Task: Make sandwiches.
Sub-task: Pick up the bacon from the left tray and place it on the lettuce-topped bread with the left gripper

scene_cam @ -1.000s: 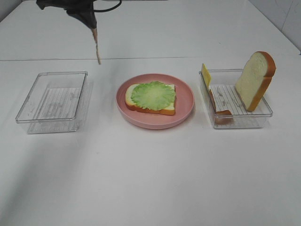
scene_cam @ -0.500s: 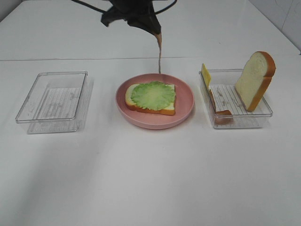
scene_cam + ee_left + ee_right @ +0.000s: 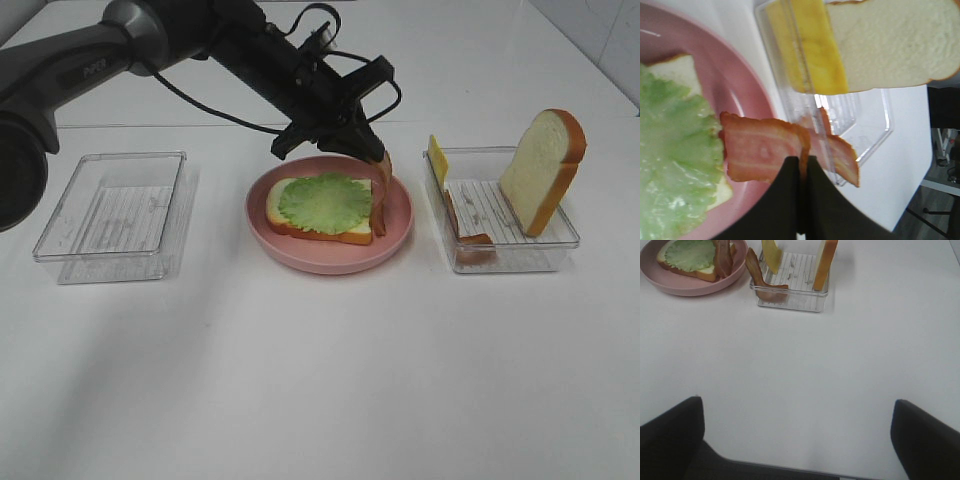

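Note:
My left gripper keeps hold of the bacon strip (image 3: pixel 380 205) for now and should move about 8 cm across, over the lettuce (image 3: pixel 322 203), before letting go, since the bacon strip hangs upright beside the lettuce.
On the pink plate (image 3: pixel 300 258) lies a bread slice with tan crust, topped by a green lettuce leaf (image 3: pixel 325 202). My left gripper (image 3: pixel 377 151) hangs over the plate's right side, shut on a bacon strip (image 3: pixel 380 200) whose lower end reaches the plate beside the bread. The left wrist view shows the dark fingers (image 3: pixel 790 185) pinching that bacon strip (image 3: pixel 762 152) next to the lettuce (image 3: pixel 670 155). The right tray (image 3: pixel 545 255) holds an upright bread slice (image 3: pixel 543 170), a yellow cheese slice (image 3: pixel 437 158) and another bacon strip (image 3: pixel 466 228). My right gripper (image 3: pixel 796 407) stands open over bare table.
A clear plastic tray (image 3: pixel 115 205) with nothing in it stands left of the plate. The left arm's dark body and cables (image 3: pixel 250 55) stretch from the far left corner to above the plate. White tabletop lies in front of all three containers.
The left arm has swung from the far left to the right and come down, carrying the hanging bacon strip to the plate's right side. The right gripper has not moved.

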